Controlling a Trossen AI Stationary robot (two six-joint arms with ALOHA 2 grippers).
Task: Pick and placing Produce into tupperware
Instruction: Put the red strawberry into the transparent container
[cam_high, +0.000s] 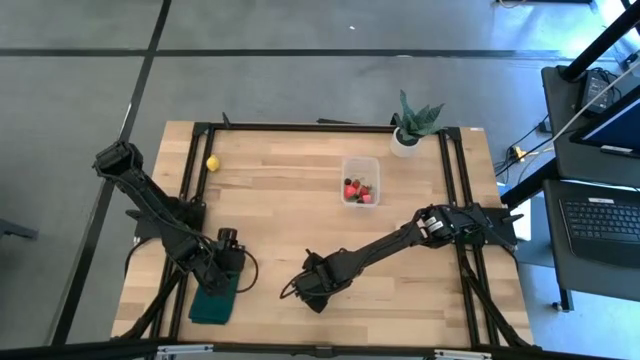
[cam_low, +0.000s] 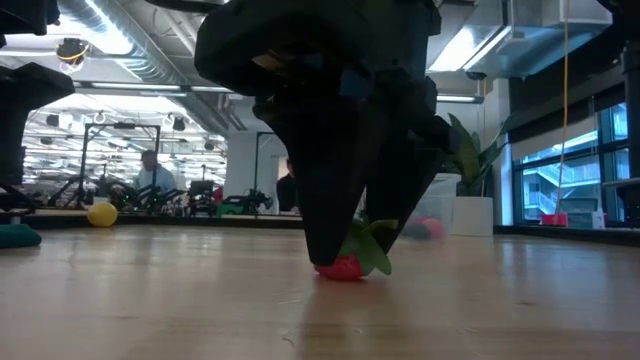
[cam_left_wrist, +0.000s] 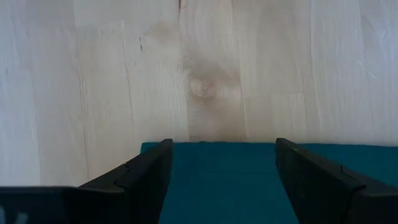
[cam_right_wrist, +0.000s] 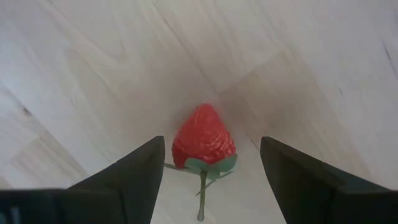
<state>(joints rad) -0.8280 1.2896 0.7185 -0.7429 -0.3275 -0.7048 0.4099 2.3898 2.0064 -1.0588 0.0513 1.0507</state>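
My fingers reach down beside the red strawberry (cam_right_wrist: 203, 138) in the right wrist view. I should close my right gripper on the red strawberry now.
A red strawberry with green leaves and a stem (cam_right_wrist: 203, 142) lies on its side on the wooden table, near the near edge (cam_low: 343, 266). My right gripper (cam_right_wrist: 211, 180) is open and low over it (cam_high: 312, 290), one finger on either side, neither touching. The clear tupperware (cam_high: 360, 180) stands farther back toward the plant and holds red pieces and a pink one (cam_high: 367, 198). A yellow piece (cam_high: 212, 162) rests on the table's far left part (cam_low: 101, 213). My left gripper (cam_left_wrist: 221, 180) is open above the dark green cloth (cam_high: 213, 300).
A potted green plant in a white pot (cam_high: 408, 130) stands at the far edge, right of the tub. The folded green cloth (cam_left_wrist: 221, 186) lies at the near left corner. Bare wood (cam_high: 290, 210) spreads between the strawberry and the tub. People show in the room behind (cam_low: 152, 175).
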